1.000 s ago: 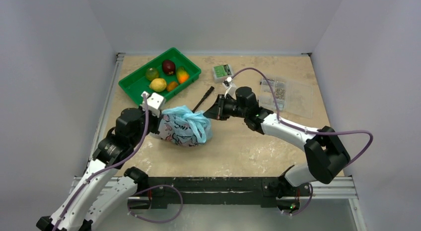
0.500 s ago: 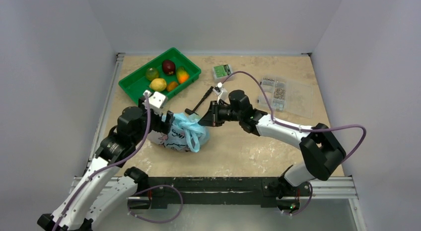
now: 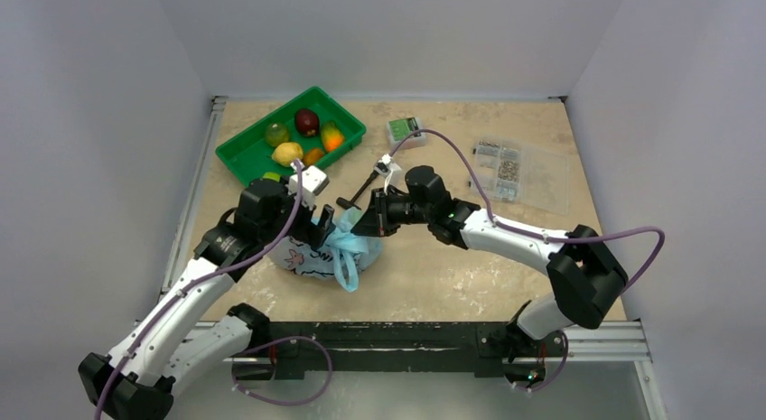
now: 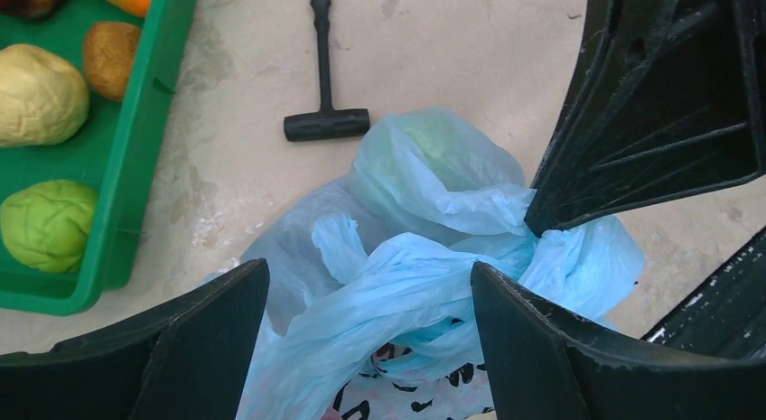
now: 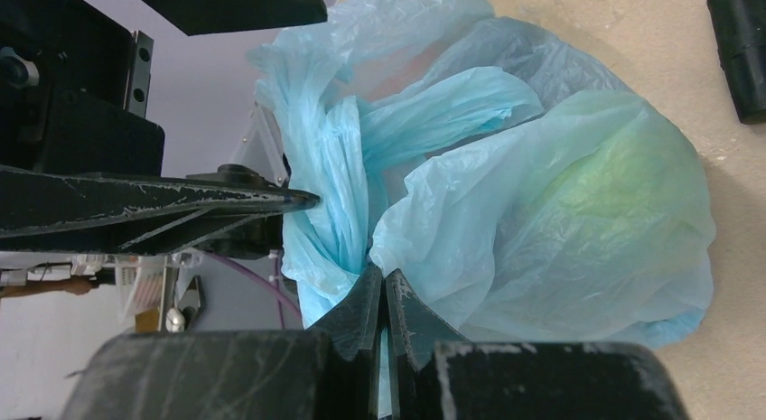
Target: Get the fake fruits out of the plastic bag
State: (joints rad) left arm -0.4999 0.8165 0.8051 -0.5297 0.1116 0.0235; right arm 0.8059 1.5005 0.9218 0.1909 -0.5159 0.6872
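My left gripper has the twisted fold (image 3: 332, 235) (image 4: 384, 291) between its open fingers, level with its sides, so it would hold the fold now and it will close.
The light-blue plastic bag (image 3: 327, 250) lies crumpled on the table between both arms. My left gripper (image 4: 368, 271) hangs open over its bunched top, one finger on either side of a twisted handle, gripping nothing. My right gripper (image 5: 384, 280) is shut on a fold of the bag (image 5: 542, 185) at its right side. A green fruit (image 5: 601, 181) shows faintly through the plastic; in the left wrist view this green fruit (image 4: 434, 135) sits at the bag's far end. Any other fruits inside the bag are hidden. Several fake fruits, a yellow lemon (image 3: 287, 153) among them, lie in the tray.
The green tray (image 3: 244, 160) stands at the back left, close to the bag. A black T-shaped tool (image 3: 361, 187) lies just behind the bag. Further back is a small green box (image 3: 406, 129), and a clear parts box (image 3: 519, 172) sits at the right.
My left gripper has opened and moved right, over the bag's top. My right gripper, still shut on the bag, has moved left. The bag has sagged lower and closer to the left arm.
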